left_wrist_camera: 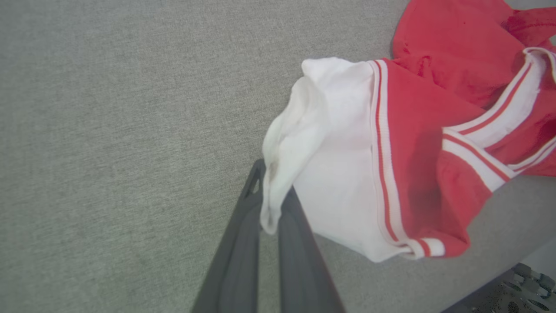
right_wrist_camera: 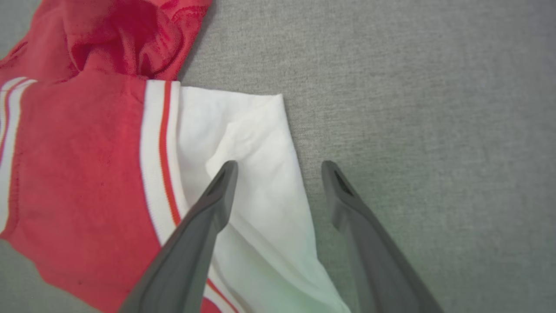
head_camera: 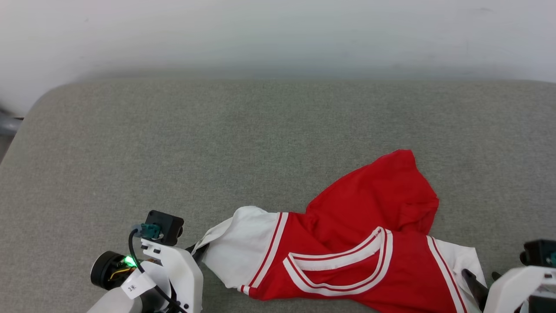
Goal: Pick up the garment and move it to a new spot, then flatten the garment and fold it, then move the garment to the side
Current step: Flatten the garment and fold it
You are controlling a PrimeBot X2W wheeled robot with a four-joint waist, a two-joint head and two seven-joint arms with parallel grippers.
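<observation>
The jersey (head_camera: 359, 234) needs to be held next by its white sleeve cloth (head_camera: 458, 255) with my right gripper. Then I can lift the jersey and spread it flat.
The garment (head_camera: 369, 226), a red jersey with white sleeves and red-and-white striped trim, lies crumpled on the grey surface at the lower middle and right of the head view. My left gripper (head_camera: 197, 251) sits at its left end. In the left wrist view the left gripper (left_wrist_camera: 271, 187) is shut on the edge of the white sleeve (left_wrist_camera: 330, 143), whose cloth is pinched between the dark fingers. My right gripper (right_wrist_camera: 280, 167) stands open over the other white sleeve (right_wrist_camera: 256, 143): one finger lies over the cloth, the other over bare grey surface. In the head view the right gripper (head_camera: 480, 278) is at the garment's right end.
The grey padded surface (head_camera: 173, 152) stretches wide to the left and back of the garment. A pale wall (head_camera: 278, 34) rises behind it. The surface's rounded left corner (head_camera: 34, 108) shows at the upper left, and its near edge (left_wrist_camera: 499, 269) runs close under the jersey.
</observation>
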